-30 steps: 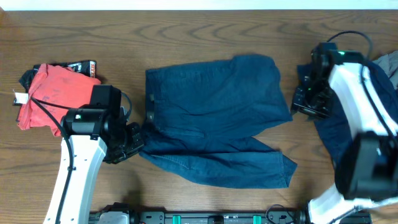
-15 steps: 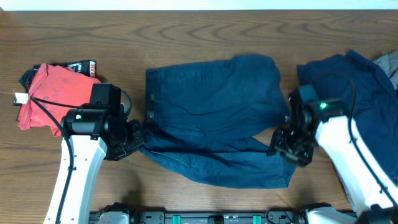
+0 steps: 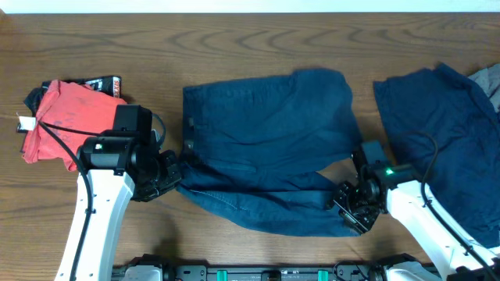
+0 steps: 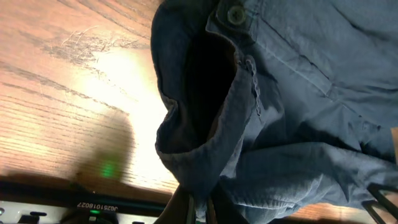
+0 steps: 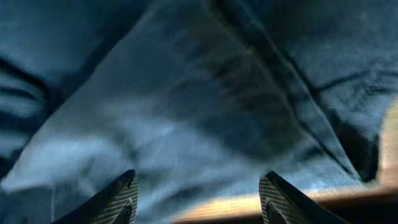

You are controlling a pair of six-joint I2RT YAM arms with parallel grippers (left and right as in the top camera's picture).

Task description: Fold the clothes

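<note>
My right gripper needs to take the shorts' near leg by its hem (image 3: 344, 219) (image 5: 214, 185) next, opposite the held waistband corner, so this leg can be folded over the far leg.
Navy blue shorts (image 3: 266, 148) lie spread at the table's middle, waistband to the left, legs to the right. My left gripper (image 3: 170, 181) is shut on the waistband's near corner; the left wrist view shows the bunched cloth (image 4: 217, 118) and a button (image 4: 234, 15) away from the fingers (image 4: 200, 208). My right gripper (image 3: 349, 204) is open, just over the near leg's hem at the right end; its wrist view shows spread fingers (image 5: 199, 202) above blurred blue cloth (image 5: 186, 99). A second navy garment (image 3: 445, 133) lies at the right.
A red garment (image 3: 58, 117) with dark items lies at the far left. A grey cloth (image 3: 488, 78) shows at the right edge. The wooden table (image 3: 234, 39) shows bare wood at the back, and a black rail (image 3: 273, 273) runs along the front edge.
My right arm swung from the far right garment down and left to the shorts' near leg hem. The left arm and the shorts stayed still.
</note>
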